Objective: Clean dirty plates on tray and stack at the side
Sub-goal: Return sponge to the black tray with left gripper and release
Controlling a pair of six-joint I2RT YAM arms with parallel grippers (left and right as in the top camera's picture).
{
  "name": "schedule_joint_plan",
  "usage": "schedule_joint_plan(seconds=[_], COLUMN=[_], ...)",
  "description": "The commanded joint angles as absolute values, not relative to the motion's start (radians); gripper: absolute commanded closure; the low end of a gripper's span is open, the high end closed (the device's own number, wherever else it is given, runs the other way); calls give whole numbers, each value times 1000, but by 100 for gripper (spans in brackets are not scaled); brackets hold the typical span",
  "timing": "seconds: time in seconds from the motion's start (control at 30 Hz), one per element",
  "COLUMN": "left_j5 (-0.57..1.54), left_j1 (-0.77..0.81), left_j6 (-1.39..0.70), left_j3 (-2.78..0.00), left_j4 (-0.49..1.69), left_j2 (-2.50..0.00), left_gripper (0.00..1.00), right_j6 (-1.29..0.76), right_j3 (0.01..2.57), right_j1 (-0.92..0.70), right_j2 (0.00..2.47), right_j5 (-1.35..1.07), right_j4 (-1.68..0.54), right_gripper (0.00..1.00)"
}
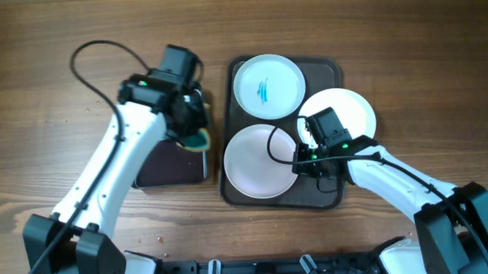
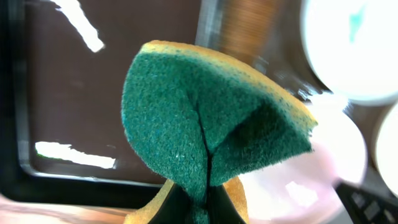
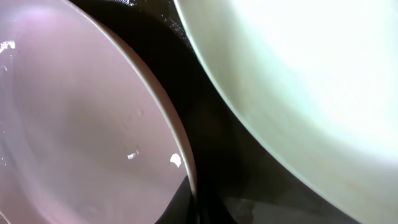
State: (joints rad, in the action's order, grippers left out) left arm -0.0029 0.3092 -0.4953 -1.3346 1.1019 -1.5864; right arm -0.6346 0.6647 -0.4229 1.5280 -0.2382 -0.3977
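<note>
The sponge (image 2: 211, 118) hangs high and would drop across the smaller black tray's rim if I opened now, so my left gripper should first go about 9 cm down and about 6 cm to the left, then let go of the sponge.
Three white plates lie on the dark brown tray (image 1: 327, 69). The far plate (image 1: 268, 86) has teal-blue smears in its centre. The right plate (image 1: 345, 111) and the near-left plate (image 1: 253, 163) look plain white. My right gripper (image 1: 303, 162) is shut on the near-left plate's right rim; in the right wrist view that rim (image 3: 186, 168) runs down between the jaws. My left gripper (image 1: 193, 126) is shut on a green and yellow sponge (image 2: 211, 118), folded between the jaws and held above the right side of the smaller black tray.
A smaller black tray (image 1: 176, 168) lies on the wooden table left of the brown tray, partly under my left arm. The right plate (image 3: 311, 81) lies close beside the gripped one. A black cable loops behind the left arm.
</note>
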Motion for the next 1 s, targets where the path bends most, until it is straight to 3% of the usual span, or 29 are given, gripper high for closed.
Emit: schedule_joint_plan(seconds=[0.0,0.27,0.3,0.33,0.37,0.47,0.57,0.7,0.73,0.97], left_j5=[-69,0,4,4,4,12,18,18,18,18], left_j1=[212,173,173,173,173,173,171,160,152,7], left_j6=[-474,-397,-396,-396,-396,-396,-396,-396,-396,-428], left_j3=[-1242,-998,-1000,-1004,-1008,-1042,-1108,-1199,-1219,-1293], left_j4=[1024,765,764,763,764,791,857,942,963,1085], left_j2=[-1601,-1601,-1601,-1598,-1597,-1595,-1577,-1531,-1516,-1375], left_gripper=[96,94,80,52,40,23,20,9,0,0], right_j6=[-631,-630,-628,-628,-627,-597,-552,-543,-542,-504], right_j3=[647,647,647,647,647,662,706,770,786,971], right_j1=[-415,-415,-415,-415,-415,-415,-415,-415,-415,-415], right_j2=[1552,1552,1552,1552,1552,1551,1544,1517,1509,1492], right_j5=[-184,-184,-184,-184,-184,-183,-183,-175,-176,-231], right_j4=[-404,-400,-398,-395,-393,-411,-463,-530,-545,-741], right_gripper=[95,95,96,96,96,96,95,96,96,96])
